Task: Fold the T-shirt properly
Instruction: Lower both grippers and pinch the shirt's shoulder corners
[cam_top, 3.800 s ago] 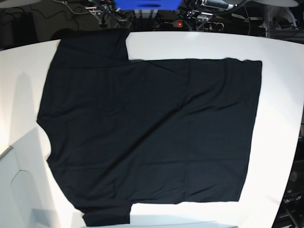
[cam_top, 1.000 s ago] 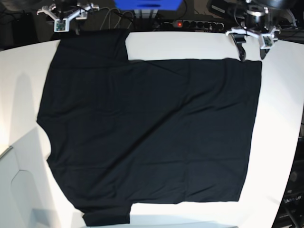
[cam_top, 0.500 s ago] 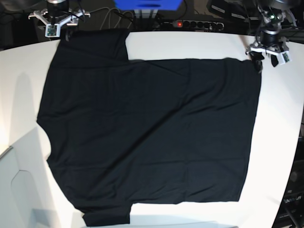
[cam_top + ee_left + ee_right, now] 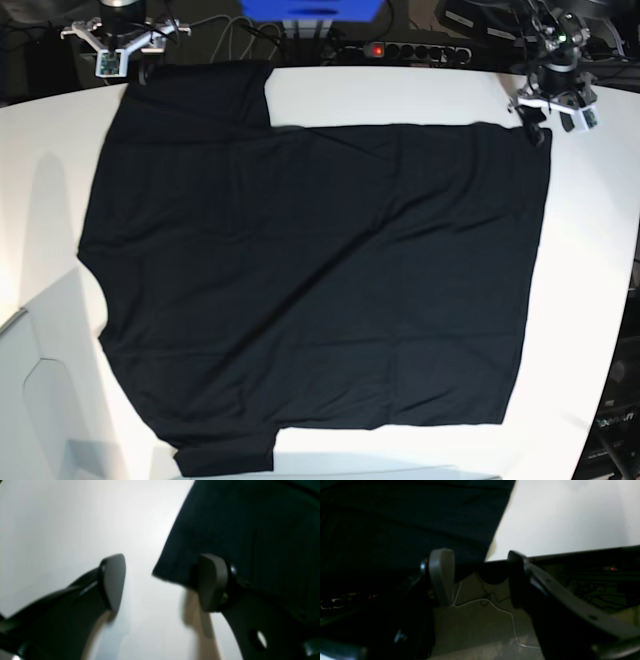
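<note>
I should close my left gripper on the black T-shirt (image 4: pixel 310 280), since both fingers reach down to the white table around the fabric's corner (image 4: pixel 548 135). Closing now would hold the T-shirt.
The black T-shirt (image 4: pixel 310 280) lies spread flat on the white table (image 4: pixel 400 95), one sleeve at the far left and one at the near edge. No print or tag shows. My left gripper (image 4: pixel 532 122) is open at the shirt's far right corner. In the left wrist view the gripper (image 4: pixel 162 582) straddles the corner of the fabric (image 4: pixel 250 530), which lies by the right finger (image 4: pixel 212 582). My right gripper (image 4: pixel 135 72) is open at the far sleeve's corner. In the right wrist view it (image 4: pixel 480 580) hangs over the table's far edge below the shirt (image 4: pixel 407 517).
A power strip with a red light (image 4: pixel 378 49), a blue box (image 4: pixel 310 8) and cables lie behind the table's far edge. A white panel (image 4: pixel 20 400) stands at the near left. The floor with a white cable (image 4: pixel 495 607) shows past the edge.
Both arms came into view and dropped to the shirt's far corners. In the last half second the left gripper shifted slightly back and left. The shirt has not moved.
</note>
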